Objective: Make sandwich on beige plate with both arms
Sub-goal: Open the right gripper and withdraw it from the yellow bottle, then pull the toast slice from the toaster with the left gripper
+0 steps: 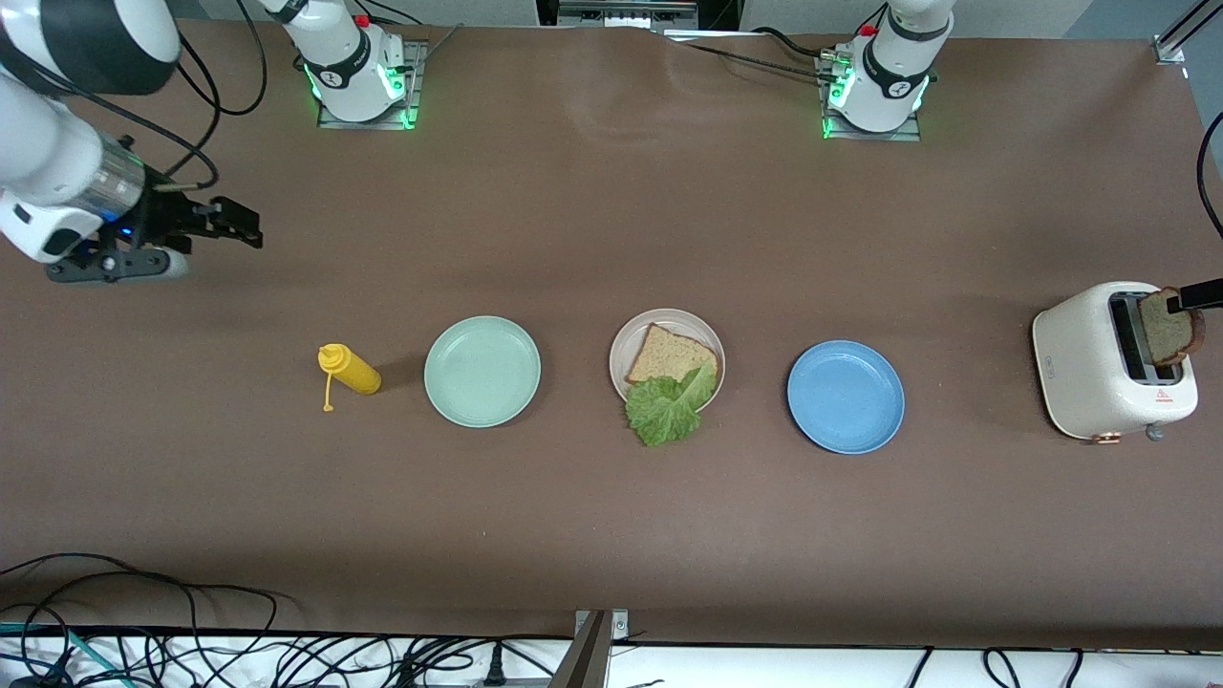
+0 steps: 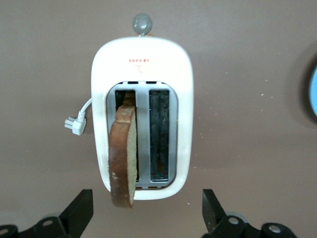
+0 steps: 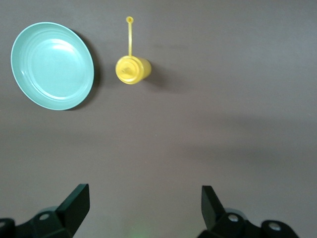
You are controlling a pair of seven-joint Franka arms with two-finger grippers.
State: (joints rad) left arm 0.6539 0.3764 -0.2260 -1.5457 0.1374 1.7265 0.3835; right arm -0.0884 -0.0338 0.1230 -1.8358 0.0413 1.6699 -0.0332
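My left gripper should top the sandwich on the beige plate (image 1: 619, 355) next, so it needs to grab the bread slice in the toaster by the slice's crust edge.
The beige plate (image 1: 619, 355) lies mid-table between a mint-green and a blue plate. On it lies one brown bread slice (image 1: 669, 354), with a green lettuce leaf (image 1: 666, 409) on its near corner that hangs over the plate's near rim. A second bread slice (image 1: 1168, 327) stands tilted in a slot of the white toaster (image 1: 1089, 368); it also shows in the left wrist view (image 2: 124, 153). My left gripper (image 1: 1194, 296) hangs over the toaster (image 2: 183, 99), open, with nothing between its jaws (image 2: 146, 210). My right gripper (image 1: 234, 222) waits open and empty over bare table (image 3: 146, 210).
The mint-green plate (image 1: 482, 371) and a yellow mustard bottle (image 1: 350, 369) lie toward the right arm's end; both show in the right wrist view, the plate (image 3: 52, 65) and the bottle (image 3: 132, 69). The blue plate (image 1: 846, 396) lies between the beige plate and the toaster. Cables run along the near table edge.
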